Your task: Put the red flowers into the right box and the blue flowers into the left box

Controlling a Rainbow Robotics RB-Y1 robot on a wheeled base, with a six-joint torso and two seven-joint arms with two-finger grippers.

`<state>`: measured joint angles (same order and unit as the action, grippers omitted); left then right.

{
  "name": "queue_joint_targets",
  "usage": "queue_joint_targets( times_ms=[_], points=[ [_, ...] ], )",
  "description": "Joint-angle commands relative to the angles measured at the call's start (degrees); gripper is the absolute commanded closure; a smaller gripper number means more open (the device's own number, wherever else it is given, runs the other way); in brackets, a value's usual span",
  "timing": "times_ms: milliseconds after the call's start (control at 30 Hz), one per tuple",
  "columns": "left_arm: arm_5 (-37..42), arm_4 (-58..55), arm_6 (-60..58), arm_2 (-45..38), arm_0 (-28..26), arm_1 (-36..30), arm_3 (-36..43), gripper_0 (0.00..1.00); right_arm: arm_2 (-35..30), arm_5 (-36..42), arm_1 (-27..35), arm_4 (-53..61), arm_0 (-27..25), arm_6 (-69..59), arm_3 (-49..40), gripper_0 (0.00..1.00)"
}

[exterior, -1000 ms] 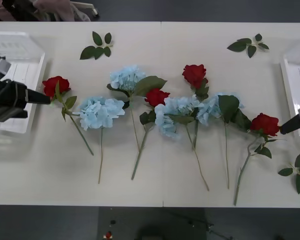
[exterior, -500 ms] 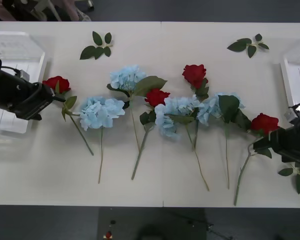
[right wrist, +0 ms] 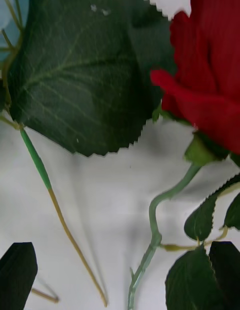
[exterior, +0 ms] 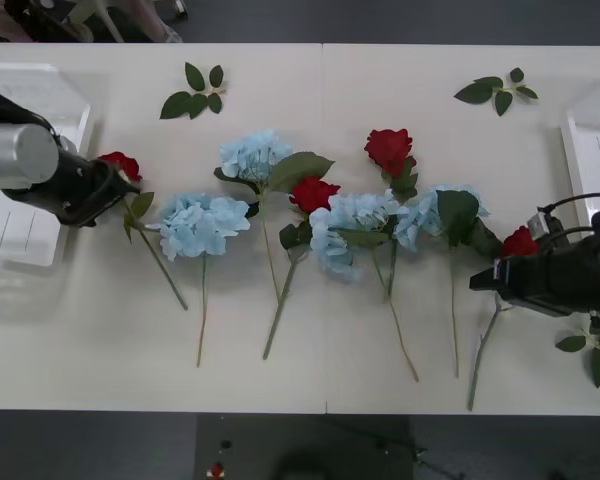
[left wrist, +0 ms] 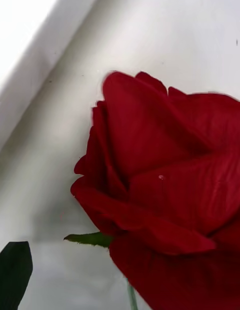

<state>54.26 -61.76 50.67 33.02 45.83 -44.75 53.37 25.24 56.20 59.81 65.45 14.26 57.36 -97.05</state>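
My left gripper will next grab the rose by the thin stem (left wrist: 131, 296) just under the rose's head, because the stem is narrow enough there to fit between the fingers.
Several red flowers lie on the white table: one at the left (exterior: 120, 163), two in the middle (exterior: 313, 193) (exterior: 389, 148), one at the right (exterior: 520, 242). Between them lie several blue flowers (exterior: 202, 222) (exterior: 252, 155) (exterior: 345, 225). My left gripper (exterior: 118, 186) is open right at the left rose, whose head (left wrist: 165, 190) looms close between the fingers (left wrist: 15, 270). My right gripper (exterior: 483, 279) hangs open just over the right rose's stem (right wrist: 155, 230), below its head (right wrist: 210, 85). The left box (exterior: 40, 110) is far left, the right box (exterior: 585, 165) far right.
Loose green leaf sprigs lie at the back left (exterior: 193, 95), the back right (exterior: 498, 90) and the front right (exterior: 595, 350). A blue flower's large leaf (right wrist: 80, 75) and thin stem (right wrist: 65, 220) lie beside the right rose. The table's front strip is bare.
Both arms moved inward. The left gripper closed in on the left rose's head. The right gripper slid left and now covers the right rose's leaves and upper stem.
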Motion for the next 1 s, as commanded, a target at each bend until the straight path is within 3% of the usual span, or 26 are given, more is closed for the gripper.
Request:
queue_joint_targets(
  times_ms=[33, 300, 333, 367, 500, 600, 633, 667, 767, 833, 867, 1000],
  points=[
    [-0.47, 2.70, -0.75, 4.86, 4.09, 0.01, 0.24, 0.00, -0.80, -1.36, -1.45, -1.20, 0.68, -0.67, 1.69, 0.00],
    [-2.05, 3.58, -0.58, 8.47, 4.79, 0.37, 0.24, 0.00, 0.69, -5.31, -1.89, -6.91, 0.77, 0.48, 4.77, 0.00],
    [-2.05, 3.84, -0.58, 8.91, 4.88, 0.37, 0.15, 0.04, 1.31, -6.28, -1.89, -7.53, 1.03, 0.56, 5.47, 0.00],
    [-2.14, 4.11, -0.49, 9.35, 4.79, 0.37, 0.24, 0.15, 2.01, -7.25, -1.89, -7.53, 1.30, 0.74, 6.26, 0.00],
    [-3.54, 4.99, -0.40, 11.28, 4.79, 0.37, 0.15, 0.42, 5.52, -10.24, -1.89, -7.79, 3.06, 1.09, 8.99, 0.00],
    [-3.98, 6.39, -0.49, 12.69, 4.79, 0.37, 0.24, 0.75, 8.42, -12.87, -1.89, -7.88, 4.46, 1.35, 11.36, 0.00],
    [-4.07, 6.57, -0.40, 12.77, 4.79, 0.37, 0.15, 0.86, 9.13, -13.05, -1.89, -7.79, 5.08, 1.44, 11.89, 0.06],
    [-3.98, 6.66, -0.40, 12.95, 4.79, 0.37, 0.24, 0.91, 9.39, -13.14, -1.89, -7.79, 5.34, 1.44, 12.15, 0.19],
    [-3.98, 6.74, -0.31, 12.95, 4.79, 0.37, 0.24, 0.98, 9.48, -13.14, -1.89, -7.44, 5.96, 1.53, 12.59, 0.71],
    [-4.07, 7.01, -0.31, 12.95, 4.79, 0.37, 0.24, 1.00, 9.48, -13.05, -1.89, -7.53, 6.04, 1.53, 12.68, 0.95],
    [-4.25, 7.36, -0.31, 12.95, 4.88, 0.37, 0.24, 1.00, 9.48, -13.14, -1.89, -7.44, 6.13, 1.53, 12.68, 0.99],
    [-5.39, 10.70, 0.04, 12.77, 6.46, -0.95, 1.73, 1.00, 9.39, -13.14, -1.89, -7.35, 6.48, 1.97, 12.68, 1.00]
  ],
)
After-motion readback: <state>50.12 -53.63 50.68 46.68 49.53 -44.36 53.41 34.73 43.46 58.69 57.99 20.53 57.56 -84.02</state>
